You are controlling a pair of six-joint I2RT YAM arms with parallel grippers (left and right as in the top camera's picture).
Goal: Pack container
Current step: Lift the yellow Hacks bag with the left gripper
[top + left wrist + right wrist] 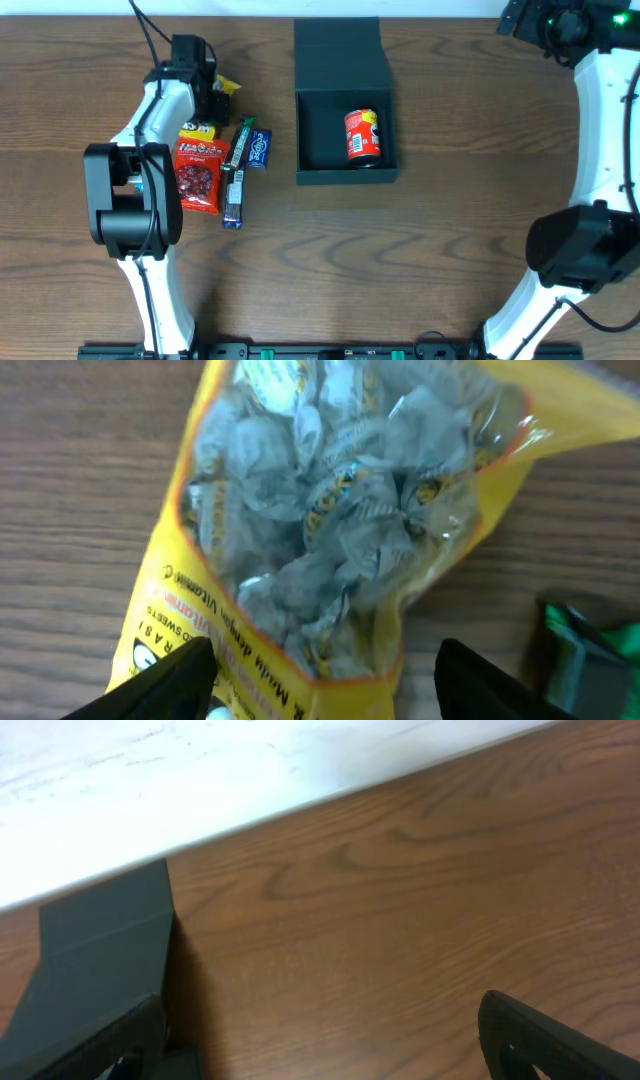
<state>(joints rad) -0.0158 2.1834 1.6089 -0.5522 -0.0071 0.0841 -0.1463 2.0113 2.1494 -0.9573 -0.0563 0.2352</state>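
Observation:
My left gripper closes next, since its fingers reach down over the sides of the yellow bag's lower end. Closing now would catch the bag.
The container [340, 172] is a dark teal-black square box, lid flap open toward the far side; a red can-shaped snack [362, 136] lies inside. Its flap shows in the right wrist view [100, 960]. My left gripper [205, 95] is open over a yellow bag of wrapped candies [320, 530], its fingers [325, 685] straddling the bag's lower end. The bag's corner shows by the gripper overhead [228, 87]. My right gripper [320, 1040] is open and empty above bare wood, at the far right table corner [545, 25].
Left of the box lie a red packet of candies [198, 175], a long dark bar [236, 172] and a small blue packet [260, 148]. A dark green object [590, 655] lies right of the yellow bag. The table's far edge meets a white wall [200, 770].

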